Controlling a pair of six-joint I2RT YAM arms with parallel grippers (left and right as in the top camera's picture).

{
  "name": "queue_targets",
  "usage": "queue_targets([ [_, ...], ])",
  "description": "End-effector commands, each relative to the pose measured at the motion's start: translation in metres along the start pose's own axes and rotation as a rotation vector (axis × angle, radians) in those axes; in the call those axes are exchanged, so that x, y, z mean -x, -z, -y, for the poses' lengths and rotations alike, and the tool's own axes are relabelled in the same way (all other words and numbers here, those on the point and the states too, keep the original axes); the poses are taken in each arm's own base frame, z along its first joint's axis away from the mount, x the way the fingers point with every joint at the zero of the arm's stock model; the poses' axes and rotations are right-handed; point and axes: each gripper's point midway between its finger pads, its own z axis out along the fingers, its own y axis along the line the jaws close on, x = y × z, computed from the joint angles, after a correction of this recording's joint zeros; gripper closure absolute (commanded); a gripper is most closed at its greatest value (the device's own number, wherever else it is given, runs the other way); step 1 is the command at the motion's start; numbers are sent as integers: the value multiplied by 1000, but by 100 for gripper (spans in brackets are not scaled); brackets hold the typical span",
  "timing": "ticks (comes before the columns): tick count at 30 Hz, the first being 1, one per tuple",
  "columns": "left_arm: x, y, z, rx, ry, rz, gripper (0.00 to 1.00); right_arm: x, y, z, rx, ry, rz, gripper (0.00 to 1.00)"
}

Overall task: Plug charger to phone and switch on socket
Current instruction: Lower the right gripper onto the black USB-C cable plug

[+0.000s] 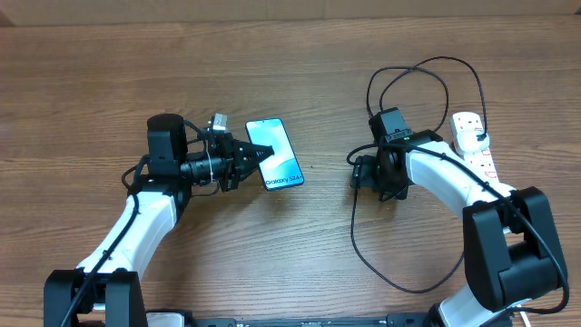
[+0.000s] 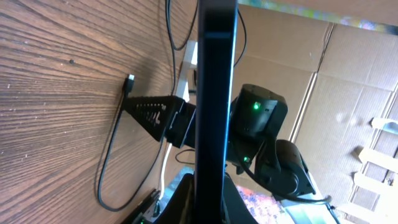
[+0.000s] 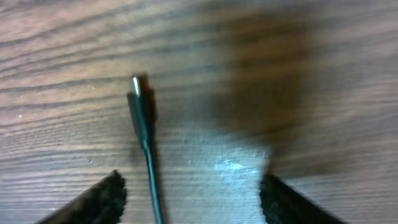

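Note:
Next, my right gripper grips the charger's plug by its black body behind the metal tip [image 2: 128,86], which leaves the plug's tip free to plug into the phone [image 2: 215,93].
The phone [image 1: 277,154] has a light blue screen and "Galaxy S24" text, and it is held off the table by its left edge. My left gripper [image 1: 251,157] is shut on it. In the left wrist view the phone [image 2: 215,93] shows edge-on between the fingers [image 2: 212,202]. The charger's black cable [image 1: 356,232] loops over the right side of the table. Its plug tip [image 3: 139,111] lies flat on the wood. My right gripper [image 3: 193,196] is open just above it, with the cable passing between the fingers nearer the left one. In the overhead view the right gripper [image 1: 361,173] points down at the table. The white socket strip [image 1: 474,141] lies at the far right.
The cable makes a large loop near the front right [image 1: 408,282] and another at the back [image 1: 427,77]. The strip's thick white cord runs under my right arm. Cardboard boxes [image 2: 348,68] stand beyond the table.

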Motion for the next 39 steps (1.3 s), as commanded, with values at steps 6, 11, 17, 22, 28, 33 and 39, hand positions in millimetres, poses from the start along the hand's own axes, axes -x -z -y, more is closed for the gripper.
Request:
queue_targets([
  [6, -6, 0, 7, -25, -46, -40, 96, 10, 5, -2, 0, 18, 56, 20],
  [11, -6, 0, 7, -25, -45, -40, 96, 4, 3, -18, 21, 63, 54, 21],
  [17, -7, 0, 7, -27, -45, -45, 96, 7, -10, -22, -33, 80, 88, 40],
  [22, -10, 0, 9, -37, -45, -64, 96, 8, -19, -13, -86, 56, 89, 57],
  [28, -10, 0, 9, -37, -45, -64, 96, 9, -21, -15, -82, 58, 95, 58],
  [33, -10, 0, 9, -37, -45, -64, 96, 14, -21, -18, -69, 59, 115, 66],
  [39, -10, 0, 9, -37, -45, -64, 96, 12, -26, -16, -78, 58, 101, 78],
])
